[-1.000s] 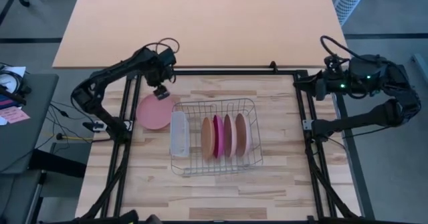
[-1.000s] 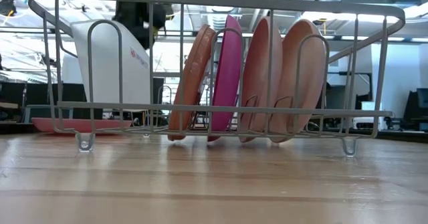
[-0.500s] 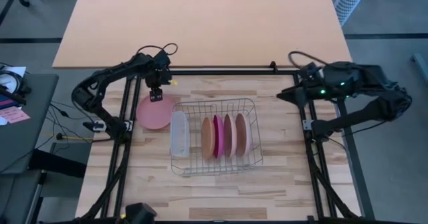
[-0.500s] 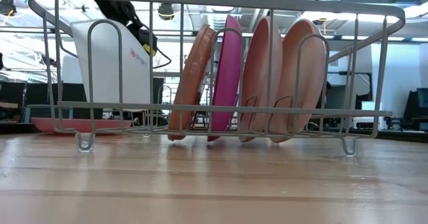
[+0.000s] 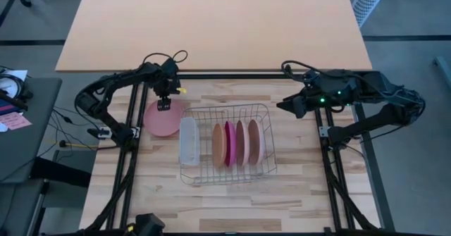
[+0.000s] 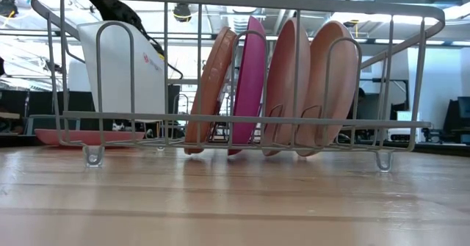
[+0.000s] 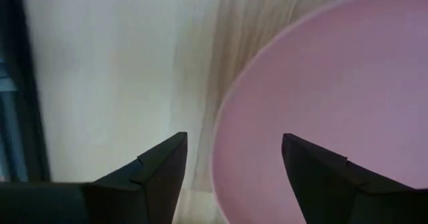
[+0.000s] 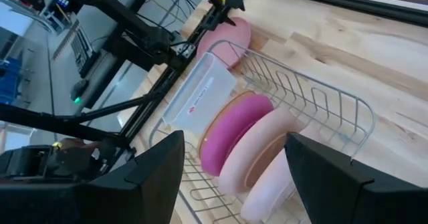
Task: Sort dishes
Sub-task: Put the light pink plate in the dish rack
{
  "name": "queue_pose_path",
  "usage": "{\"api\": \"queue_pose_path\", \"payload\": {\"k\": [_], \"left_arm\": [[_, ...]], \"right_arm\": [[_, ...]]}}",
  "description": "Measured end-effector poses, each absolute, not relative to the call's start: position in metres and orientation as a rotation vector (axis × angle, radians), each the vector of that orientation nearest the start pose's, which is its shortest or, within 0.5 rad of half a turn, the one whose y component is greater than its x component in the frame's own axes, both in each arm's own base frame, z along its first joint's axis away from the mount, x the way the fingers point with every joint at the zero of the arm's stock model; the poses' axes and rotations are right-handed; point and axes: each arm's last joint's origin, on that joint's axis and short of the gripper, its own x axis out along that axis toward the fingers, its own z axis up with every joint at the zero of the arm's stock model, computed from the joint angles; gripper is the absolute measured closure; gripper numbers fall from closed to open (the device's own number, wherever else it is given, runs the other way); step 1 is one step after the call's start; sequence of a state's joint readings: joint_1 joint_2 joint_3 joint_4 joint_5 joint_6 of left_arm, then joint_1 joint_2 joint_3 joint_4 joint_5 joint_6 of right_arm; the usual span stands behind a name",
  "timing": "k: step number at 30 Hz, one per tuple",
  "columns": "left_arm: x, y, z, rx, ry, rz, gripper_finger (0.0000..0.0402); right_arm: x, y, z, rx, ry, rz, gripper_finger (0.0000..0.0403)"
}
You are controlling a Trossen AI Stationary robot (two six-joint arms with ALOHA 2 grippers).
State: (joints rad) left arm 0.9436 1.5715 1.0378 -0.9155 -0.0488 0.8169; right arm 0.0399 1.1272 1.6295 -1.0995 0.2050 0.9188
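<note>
Next, my left gripper grabs the pink plate by its rim (image 5: 152, 105) (image 7: 217, 140), to sort the last flat dish into the wire rack.
A pink plate (image 5: 163, 120) lies flat on the table left of the silver wire rack (image 5: 264, 113). Four plates stand on edge in the rack: orange-tan (image 6: 213, 84), magenta (image 6: 250, 84), pale pink (image 6: 286, 77) and tan-pink (image 6: 327, 77). My left gripper (image 5: 163, 104) hangs open above the flat plate's far rim (image 7: 227, 130), which shows between its fingers without touching them. My right gripper (image 5: 282, 106) is open and empty, in the air just right of the rack's far right corner. Its wrist view shows the rack (image 8: 321, 97) and the plates (image 8: 237, 127) ahead.
A translucent white tray (image 5: 188, 141) stands on edge in the rack's left end and also shows in the low view (image 6: 125, 70). Black frame rails (image 5: 320, 134) run along the table's left, right and far sides. Bare wood lies near of the rack.
My left gripper has come down toward the flat pink plate, which stays where it lay. My right gripper has swung from the table's right edge toward the left, up to the rack's far right corner. The rack and its plates have not moved.
</note>
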Motion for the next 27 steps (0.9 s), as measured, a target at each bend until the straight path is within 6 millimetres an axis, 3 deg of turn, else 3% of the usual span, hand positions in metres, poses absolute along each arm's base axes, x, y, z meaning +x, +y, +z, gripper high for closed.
{"api": "queue_pose_path", "payload": {"k": [6,15,27], "left_arm": [[0.155,0.219,0.185,0.026,1.577,0.226,0.0165],[0.153,0.217,0.176,0.002,1.586,0.288,0.0200],[0.145,0.207,0.156,-0.010,1.617,0.250,0.0297]], "right_arm": [[0.179,0.001,0.458,0.817,0.463,-0.414,0.0137],[0.179,0.001,0.460,0.811,0.451,-0.406,0.0137],[0.179,0.001,0.460,0.794,0.455,-0.401,0.0137]]}}
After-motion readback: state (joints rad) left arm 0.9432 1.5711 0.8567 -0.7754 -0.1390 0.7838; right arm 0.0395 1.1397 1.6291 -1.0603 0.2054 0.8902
